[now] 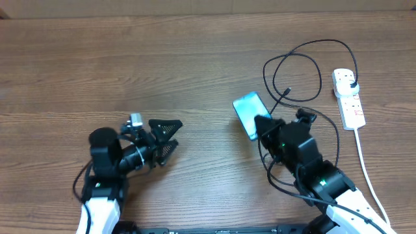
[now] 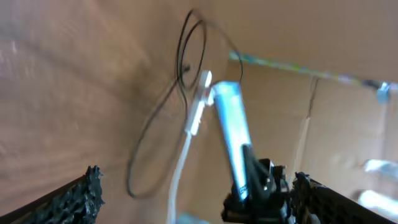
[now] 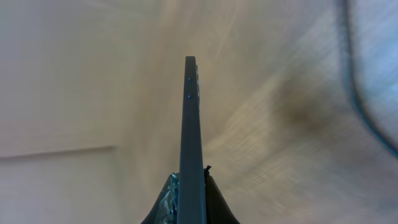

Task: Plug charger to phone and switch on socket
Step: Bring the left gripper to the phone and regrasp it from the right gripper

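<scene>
I will grab the phone (image 1: 247,112) by its free long side next with my left gripper, opposite my right gripper. The phone's near end will be free to plug in the charger once my right gripper lets go.
The phone (image 1: 247,112) with a light blue-teal screen is held by my right gripper (image 1: 262,125), which is shut on its near end and lifts it off the table. In the right wrist view the phone (image 3: 191,137) shows edge-on between the fingers (image 3: 191,199). The black charger cable (image 1: 300,68) loops on the table, its connector tip (image 1: 286,91) lying right of the phone and its plug (image 1: 351,83) in the white socket strip (image 1: 349,99). My left gripper (image 1: 166,140) is open and empty at the left. The left wrist view shows the phone (image 2: 233,134), cable (image 2: 186,62) and socket (image 2: 199,102) between its fingers (image 2: 196,199).
The socket's thick white cord (image 1: 367,169) runs down the right side toward the table's front edge. Bare wooden tabletop (image 1: 130,58) spans the left and back. A cardboard wall (image 2: 348,118) appears behind the scene in the left wrist view.
</scene>
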### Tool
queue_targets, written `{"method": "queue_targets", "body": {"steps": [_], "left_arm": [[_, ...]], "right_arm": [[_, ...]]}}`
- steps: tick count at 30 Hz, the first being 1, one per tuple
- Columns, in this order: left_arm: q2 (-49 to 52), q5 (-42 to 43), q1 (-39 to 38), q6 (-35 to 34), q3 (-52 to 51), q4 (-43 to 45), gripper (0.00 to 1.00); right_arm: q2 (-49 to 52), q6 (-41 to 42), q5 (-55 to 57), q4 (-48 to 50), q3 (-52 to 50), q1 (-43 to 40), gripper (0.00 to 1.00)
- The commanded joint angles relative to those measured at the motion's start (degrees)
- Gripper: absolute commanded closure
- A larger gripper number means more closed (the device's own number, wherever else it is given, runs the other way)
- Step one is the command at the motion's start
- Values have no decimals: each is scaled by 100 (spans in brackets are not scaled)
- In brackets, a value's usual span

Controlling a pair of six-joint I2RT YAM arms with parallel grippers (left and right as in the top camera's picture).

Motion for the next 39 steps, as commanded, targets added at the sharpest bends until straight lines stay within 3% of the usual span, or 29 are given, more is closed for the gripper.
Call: {"method": "queue_targets", "body": {"steps": [1,5,9,16,21,25,29,35,39], "left_arm": [[643,466,-295,-1917,0,909,0],[1322,243,-739,-2981,0,2428,0],[1825,-190,-1207,-3261,2,3399,0],[2118,-610,-1742,-3254,2,3432,0],[2118,-1084,-1939,-3233,2,3456,0],[2118,-1091,-1943,-3123,2,3453,1],[2118,-1088,-1943,-3106,2,3449,13],[2118,-1091,-1943,-3106,0,3449,40],[2118,-1113,-1943,-3106,2,3442,46]], "right_arm": [[267,0,-481,595,66,-72,96],[772,0,-852,1252,66,-72,96],[1268,4,-1550,1873,66,-61,96],[1486,299,-2686,2420,68,-55,96],[1486,1539,-3318,1521,68,31,96],[1486,1633,-3578,1228,68,31,96],[1486,1635,-3836,1224,66,31,96],[1486,1633,-3995,1137,68,31,96],[1486,1628,-3851,1034,68,31,96]]}}
